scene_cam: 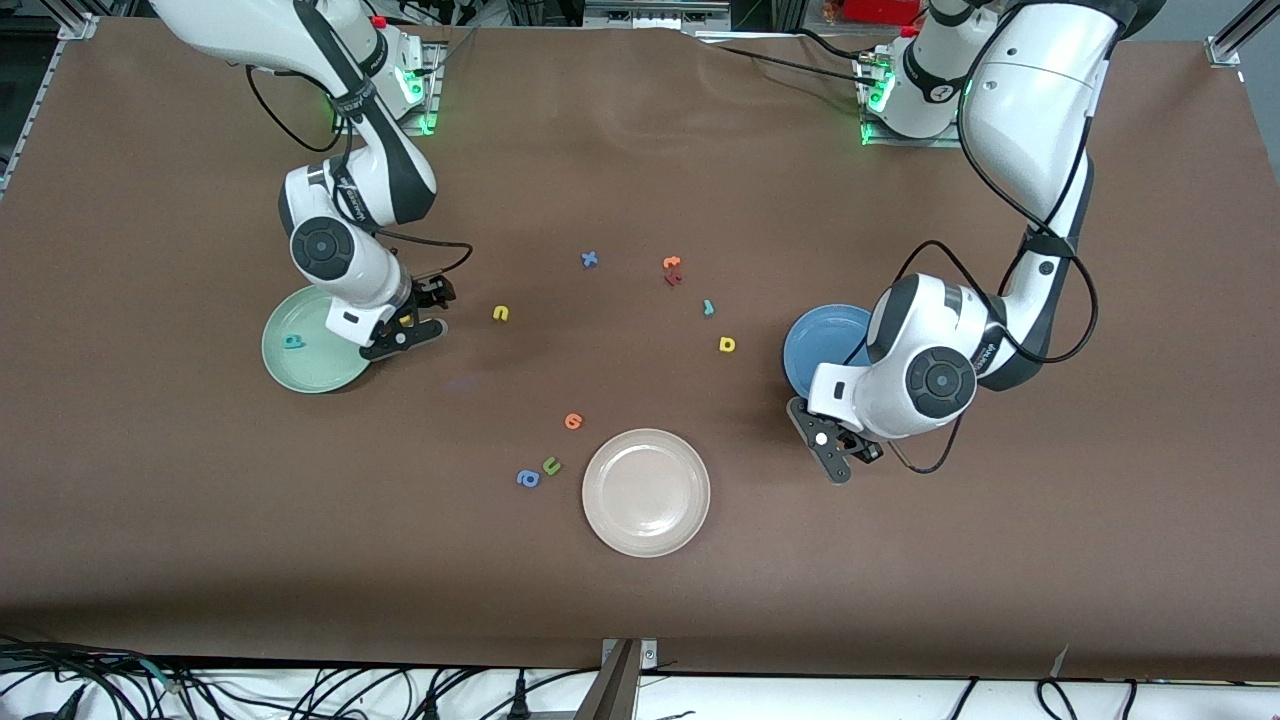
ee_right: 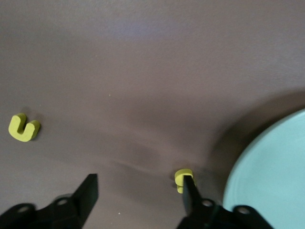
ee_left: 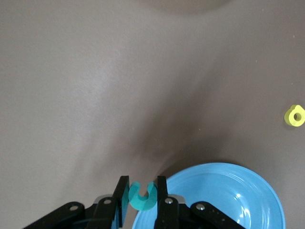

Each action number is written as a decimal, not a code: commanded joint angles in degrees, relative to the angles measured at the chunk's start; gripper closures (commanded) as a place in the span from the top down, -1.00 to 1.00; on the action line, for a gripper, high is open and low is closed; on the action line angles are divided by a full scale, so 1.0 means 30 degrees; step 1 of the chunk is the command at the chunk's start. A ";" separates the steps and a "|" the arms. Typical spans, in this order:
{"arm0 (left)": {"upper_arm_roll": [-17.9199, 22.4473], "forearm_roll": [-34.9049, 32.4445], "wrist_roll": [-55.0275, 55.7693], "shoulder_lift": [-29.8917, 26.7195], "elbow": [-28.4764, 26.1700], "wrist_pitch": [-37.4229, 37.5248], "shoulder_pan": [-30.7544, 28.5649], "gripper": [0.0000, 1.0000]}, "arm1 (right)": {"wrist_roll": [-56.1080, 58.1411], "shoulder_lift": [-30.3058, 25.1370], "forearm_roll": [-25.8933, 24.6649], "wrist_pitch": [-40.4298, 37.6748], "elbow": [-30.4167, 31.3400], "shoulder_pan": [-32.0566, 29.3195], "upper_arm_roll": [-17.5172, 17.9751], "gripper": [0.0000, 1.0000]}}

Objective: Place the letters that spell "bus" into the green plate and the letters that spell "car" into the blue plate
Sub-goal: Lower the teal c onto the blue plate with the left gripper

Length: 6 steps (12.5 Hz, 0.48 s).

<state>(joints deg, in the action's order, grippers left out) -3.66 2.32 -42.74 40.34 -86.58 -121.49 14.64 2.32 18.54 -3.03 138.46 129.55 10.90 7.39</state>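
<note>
The teal "c" is above the blue plate's rim in the left wrist view. It should move about 11 cm across, over the plate, and about 5 cm down before my left gripper lets go of it.
My left gripper (ee_left: 142, 183) is shut on the teal "c" (ee_left: 142, 197) and hangs over the table at the rim of the blue plate (ee_left: 238, 195), also seen as the blue plate (scene_cam: 822, 340). My right gripper (ee_right: 138, 181) is open, low over the table beside the green plate (ee_right: 276, 171). The yellow "s" (ee_right: 181, 177) stands right against one of its fingers (ee_right: 188, 191). The teal "b" (scene_cam: 292, 341) lies in the green plate (scene_cam: 310, 370). On the table lie the yellow "u" (scene_cam: 501, 313), the yellow "a" (scene_cam: 727, 344) and the teal "r" (scene_cam: 708, 307).
A cream-white plate (scene_cam: 645, 535) sits nearer the front camera, with an orange letter (scene_cam: 573, 421), a green "u" (scene_cam: 551, 465) and a blue "a" (scene_cam: 527, 479) beside it. A blue "x" (scene_cam: 589, 259) and orange and red letters (scene_cam: 672, 270) lie farther back.
</note>
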 commanded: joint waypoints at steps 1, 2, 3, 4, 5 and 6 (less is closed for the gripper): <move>-0.0098 -0.0275 -0.0082 -0.1664 -0.2479 -0.0107 -0.0075 -1.00 | 0.0633 -0.0262 -0.0481 0.0605 0.0526 -0.0147 0.0145 0.32; -0.0069 -0.0275 0.0122 -0.2336 -0.3590 -0.0457 0.0041 -1.00 | 0.0634 -0.0204 -0.0948 0.1070 0.0701 -0.0147 0.0145 0.34; -0.0069 -0.0275 0.0327 -0.3126 -0.5168 -0.1388 0.0071 -1.00 | 0.0750 -0.0116 -0.1330 0.1539 0.0877 -0.0147 0.0087 0.34; -0.0098 -0.0275 0.0358 -0.3801 -0.6692 -0.2471 0.0071 -1.00 | 0.0867 0.0059 -0.1508 0.1950 0.0995 -0.0147 0.0028 0.35; -0.0098 -0.0275 0.0388 -0.4069 -0.7519 -0.3033 0.0129 -1.00 | 0.0897 0.0148 -0.1684 0.2215 0.0996 -0.0176 -0.0059 0.35; -0.0127 -0.0275 0.0475 -0.4130 -0.7991 -0.3386 0.0159 -1.00 | 0.0898 0.0409 -0.2005 0.2391 0.0996 -0.0177 -0.0292 0.35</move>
<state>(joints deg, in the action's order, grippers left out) -3.97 2.32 -42.29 32.31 -103.41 -128.38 14.81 3.73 19.03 -7.43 143.47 131.72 10.77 7.22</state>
